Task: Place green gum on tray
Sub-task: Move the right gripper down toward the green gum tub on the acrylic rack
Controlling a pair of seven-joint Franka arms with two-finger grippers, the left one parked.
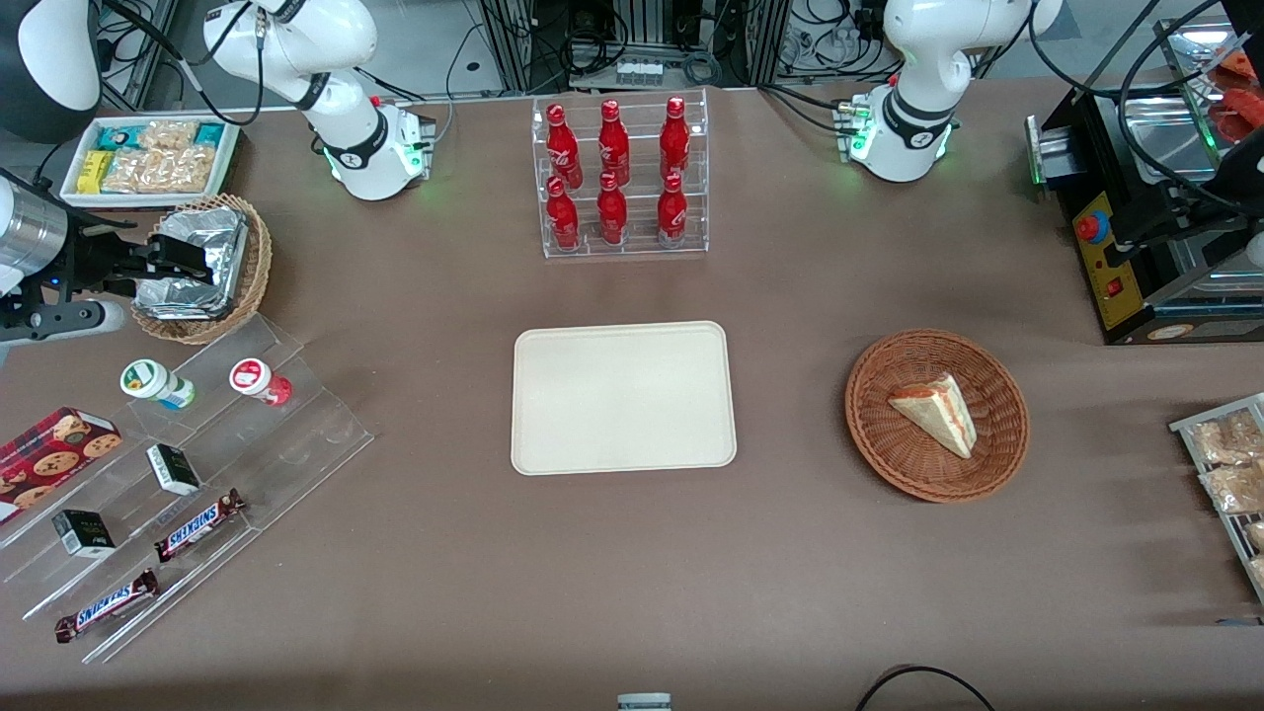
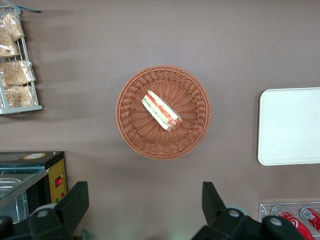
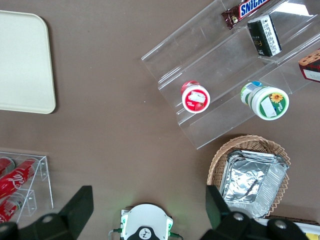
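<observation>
My right gripper picks up the gum by its white bottle body (image 1: 166, 387) next, to put the green gum on the tray (image 1: 623, 397).
The green gum (image 1: 156, 384) (image 3: 265, 100) is a small white bottle with a green-and-white lid, lying on the top step of a clear acrylic stand (image 1: 211, 464). A red-lidded bottle (image 1: 260, 381) (image 3: 195, 97) lies beside it. The cream tray (image 1: 623, 397) (image 3: 22, 60) lies flat in the middle of the table with nothing on it. My right gripper (image 1: 183, 265) (image 3: 149, 200) hangs open and holds nothing. It is above bare table beside the foil-lined wicker basket (image 1: 202, 267), a little farther from the front camera than the gum.
The stand also holds two Snickers bars (image 1: 197, 524), small dark boxes (image 1: 174, 468) and a cookie box (image 1: 51, 449). A rack of red cola bottles (image 1: 620, 178) stands farther back than the tray. A basket with a sandwich (image 1: 936, 415) lies toward the parked arm's end. A white snack bin (image 1: 148, 158) stands near the working arm's base.
</observation>
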